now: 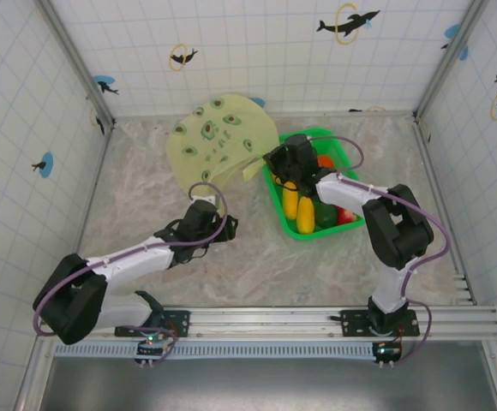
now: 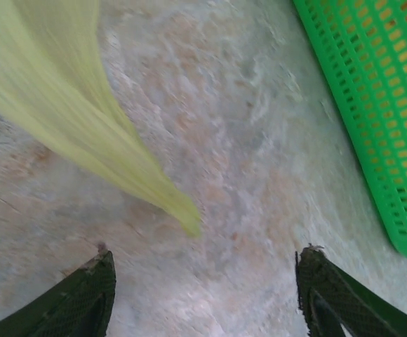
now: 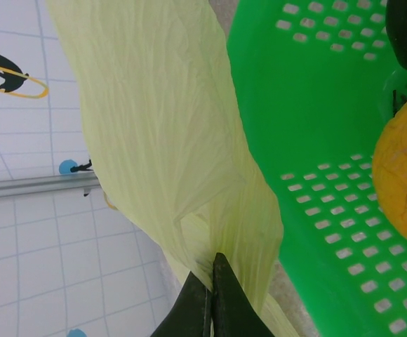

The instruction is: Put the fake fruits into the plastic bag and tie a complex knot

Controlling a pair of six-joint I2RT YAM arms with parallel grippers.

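Note:
The left gripper grabs the plastic bag's loose piece (image 2: 183,209) next, to hold the bag's opening open for the fake fruits.
The pale yellow-green plastic bag (image 1: 223,137), printed with green spots, lies spread at the back of the table. My right gripper (image 1: 274,164) is shut on the bag's right edge; in the right wrist view its fingertips (image 3: 214,261) pinch bunched film of the bag (image 3: 168,126). The fake fruits lie in the green basket: two yellow ones (image 1: 292,202), a dark green one (image 1: 326,214), a red one (image 1: 345,216) and an orange one (image 3: 403,175). My left gripper (image 1: 214,224) hangs open over bare table (image 2: 205,256), just short of the tip of a bag strip (image 2: 84,119).
The bright green perforated basket (image 1: 276,190) stands right of centre, its wall near my left gripper (image 2: 379,98) and beside my right one (image 3: 316,126). Tiled walls enclose the marbled table on three sides. The arms' mounting rail runs along the near edge.

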